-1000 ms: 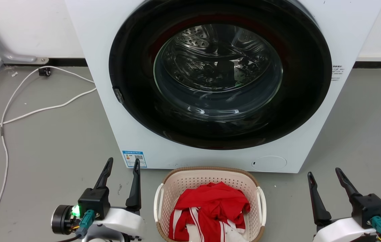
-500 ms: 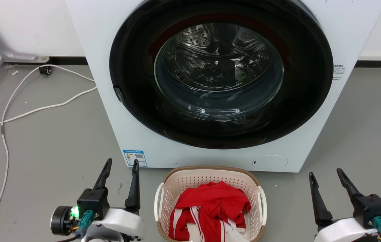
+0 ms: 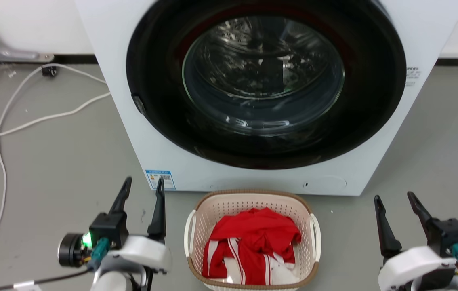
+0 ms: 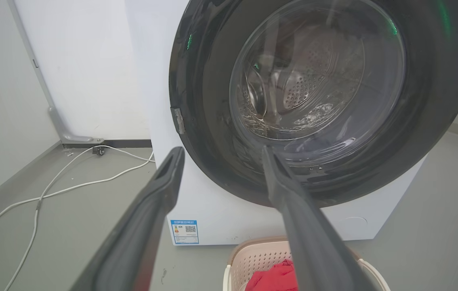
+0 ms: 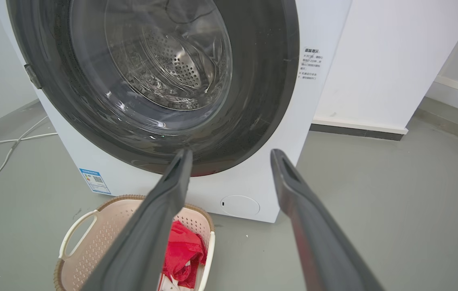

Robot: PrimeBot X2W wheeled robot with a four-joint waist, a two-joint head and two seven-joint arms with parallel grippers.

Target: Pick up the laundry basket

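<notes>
The basket's body is far wider than the robot's open fingers, so the left gripper needs to pick up the basket by its slim white side handle (image 3: 190,233) (image 4: 227,278) next.
The laundry basket (image 3: 229,212), cream with a brown rim and white side handles, stands on the floor just in front of the washing machine (image 3: 253,97). It also appears in the left wrist view (image 4: 257,258) and the right wrist view (image 5: 95,238). Red and white clothes (image 3: 253,242) lie inside it. My left gripper (image 3: 143,186) hovers open to the basket's left, fingers apart with nothing between them. My right gripper (image 3: 394,198) is open too, off to the basket's right and clear of the handle.
The washing machine's round glass door (image 3: 263,76) is closed, close behind the basket. White cables (image 3: 31,121) trail across the grey floor at the left toward a wall bracket (image 3: 15,52). A white wall panel (image 5: 390,60) stands right of the machine.
The head view has tilted down, so the machine and basket sit higher in the picture. Both grippers remain open beside the basket, roughly where they were relative to it.
</notes>
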